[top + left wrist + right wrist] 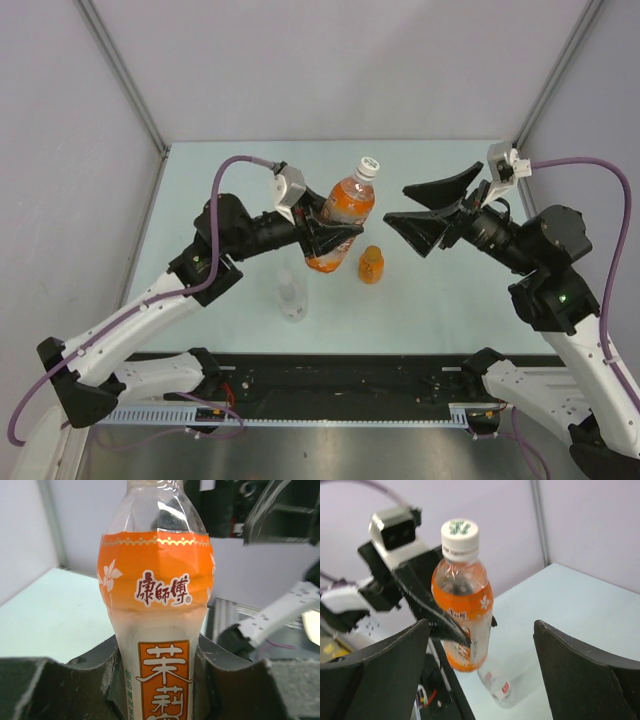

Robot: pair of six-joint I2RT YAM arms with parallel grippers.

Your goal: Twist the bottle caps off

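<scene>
The taller orange bottle's white cap [368, 167] [460, 540] needs to be unscrewed, so my right gripper should next grab the cap by its sides and leave the bottle's neck free.
My left gripper [325, 232] is shut on the taller orange bottle [342, 212] with the orange-white label and holds it tilted above the table; its white cap [369, 167] points to the far right. In the left wrist view the bottle [156, 630] sits between the jaws. The right wrist view shows the bottle [465, 610] and its cap [460, 534] ahead. My right gripper [428, 208] is open and empty, to the right of the bottle. The short orange bottle [371, 265] with its orange cap stands upright. The clear bottle [291, 294] stands in front of the left gripper, also showing in the right wrist view [499, 682].
The pale table [200, 240] is fenced by grey walls at the left, back and right. A black rail [330, 385] with the arm bases runs along the near edge.
</scene>
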